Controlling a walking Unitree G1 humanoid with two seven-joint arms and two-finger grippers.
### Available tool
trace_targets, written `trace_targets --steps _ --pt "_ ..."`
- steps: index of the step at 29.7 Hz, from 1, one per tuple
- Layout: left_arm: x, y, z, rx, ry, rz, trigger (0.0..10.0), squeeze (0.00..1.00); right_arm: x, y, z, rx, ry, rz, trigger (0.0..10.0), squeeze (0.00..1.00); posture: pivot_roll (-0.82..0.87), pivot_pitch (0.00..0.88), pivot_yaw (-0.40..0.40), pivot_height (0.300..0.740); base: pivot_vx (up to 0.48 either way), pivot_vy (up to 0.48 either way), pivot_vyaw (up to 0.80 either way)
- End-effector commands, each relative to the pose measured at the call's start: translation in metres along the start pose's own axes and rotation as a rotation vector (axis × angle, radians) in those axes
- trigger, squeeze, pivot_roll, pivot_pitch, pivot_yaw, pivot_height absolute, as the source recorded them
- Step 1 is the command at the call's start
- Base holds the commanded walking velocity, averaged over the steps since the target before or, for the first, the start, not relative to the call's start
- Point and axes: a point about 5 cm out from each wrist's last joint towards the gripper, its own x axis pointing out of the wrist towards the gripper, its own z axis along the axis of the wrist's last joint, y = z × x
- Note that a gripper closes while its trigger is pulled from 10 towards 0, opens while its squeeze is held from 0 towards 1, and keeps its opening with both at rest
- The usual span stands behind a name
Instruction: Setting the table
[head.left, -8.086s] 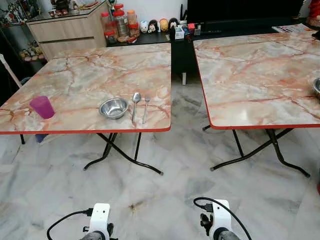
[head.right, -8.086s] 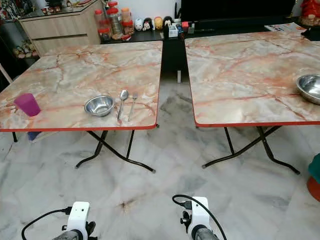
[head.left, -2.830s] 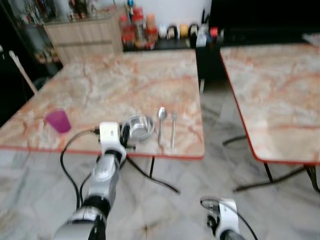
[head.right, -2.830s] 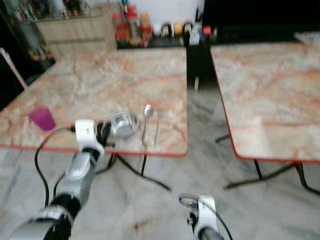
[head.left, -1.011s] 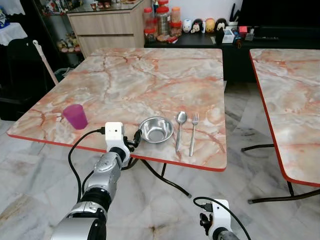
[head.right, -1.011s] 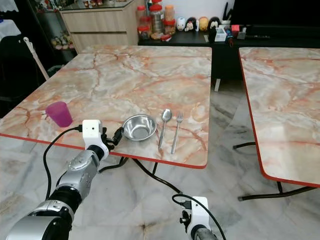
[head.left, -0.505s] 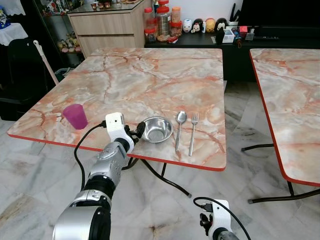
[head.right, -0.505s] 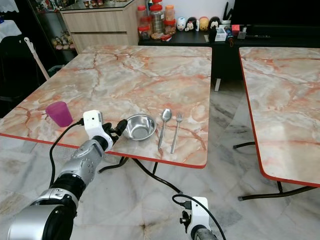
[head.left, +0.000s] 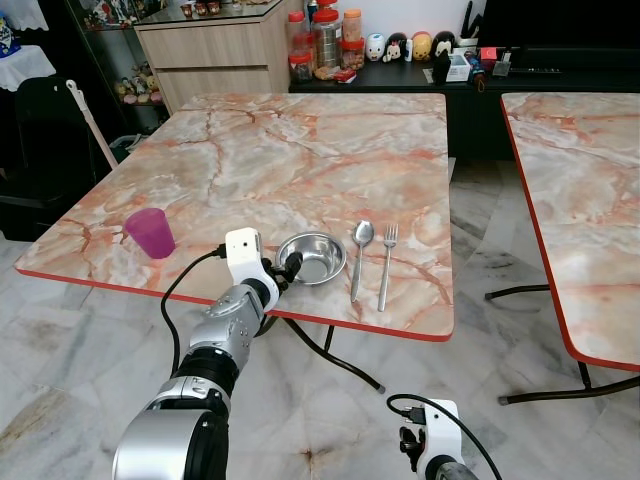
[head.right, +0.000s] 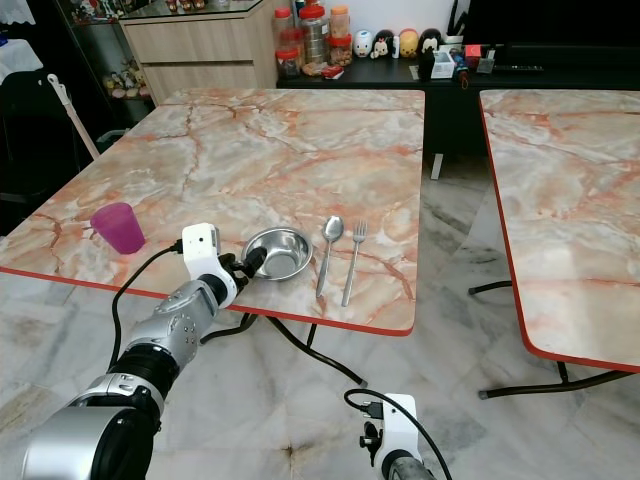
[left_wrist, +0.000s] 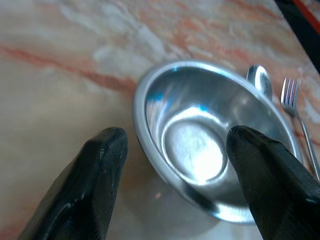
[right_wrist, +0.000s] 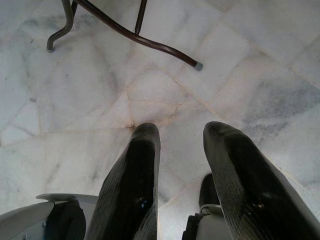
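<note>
The left gripper pinches the bowl by its thin rim (left_wrist: 169, 174) next, since the steel bowl's opening spreads wider than its spread fingers.
A steel bowl (head.left: 312, 258) sits near the front edge of the marble table (head.left: 300, 150). A spoon (head.left: 358, 256) and a fork (head.left: 386, 264) lie side by side to its right. A purple cup (head.left: 150, 232) stands at the front left. My left gripper (head.left: 289, 266) reaches over the table edge to the bowl's left rim and is open. In the left wrist view the bowl (left_wrist: 200, 145) lies between the spread fingers (left_wrist: 102, 165). My right gripper (right_wrist: 181, 131) hangs low over the floor, open and holding nothing.
A second marble table (head.left: 580, 200) stands to the right across a gap of marble floor. A wooden cabinet (head.left: 215, 60) and jars (head.left: 325, 40) line the back wall. A dark chair (head.left: 40, 150) is at the left. Folding table legs (head.left: 330, 355) stand under the front edge.
My left arm has pushed forward and to the right, bringing its fingers from short of the bowl up to the bowl's rim. Bowl, spoon, fork and cup have stayed put.
</note>
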Motion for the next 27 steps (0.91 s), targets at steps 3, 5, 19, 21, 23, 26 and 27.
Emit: trace_targets --steps 3,5,19,21,23,26,27 --pt "0.002 -0.004 -0.004 0.021 0.052 -0.002 10.0 0.0 0.0 0.003 -0.002 0.005 0.009 0.007 10.0 0.0 -0.01 0.0 0.111 0.74 0.0 0.0 0.0" --pt "0.002 -0.006 -0.005 0.018 0.056 -0.005 10.0 0.0 0.0 0.003 -0.002 0.005 0.009 0.007 10.0 0.0 -0.01 0.0 0.111 0.74 0.0 0.0 0.0" --pt "0.003 -0.013 -0.005 -0.023 0.061 -0.023 0.0 0.0 0.0 0.004 -0.002 0.008 0.009 0.007 10.0 0.0 -0.01 0.0 0.116 0.74 0.0 0.0 0.0" --pt "0.003 -0.012 -0.005 -0.026 0.062 -0.018 0.0 0.0 0.0 0.004 -0.002 0.008 0.009 0.008 10.0 0.0 -0.01 0.0 0.116 0.74 0.0 0.0 0.0" --pt "0.003 -0.012 -0.005 -0.027 0.061 -0.018 0.0 0.0 0.0 0.004 -0.002 0.008 0.009 0.009 10.0 0.0 -0.01 0.0 0.116 0.74 0.0 0.0 0.0" --pt "0.003 -0.011 -0.005 -0.029 0.059 -0.015 0.0 0.0 0.0 0.005 -0.003 0.008 0.01 0.009 10.0 0.0 -0.01 0.0 0.117 0.74 0.0 0.0 0.0" --pt "0.003 -0.011 -0.005 -0.029 0.058 -0.014 0.0 0.0 0.0 0.005 -0.003 0.008 0.01 0.009 10.0 0.0 -0.01 0.0 0.117 0.74 0.0 0.0 0.0"
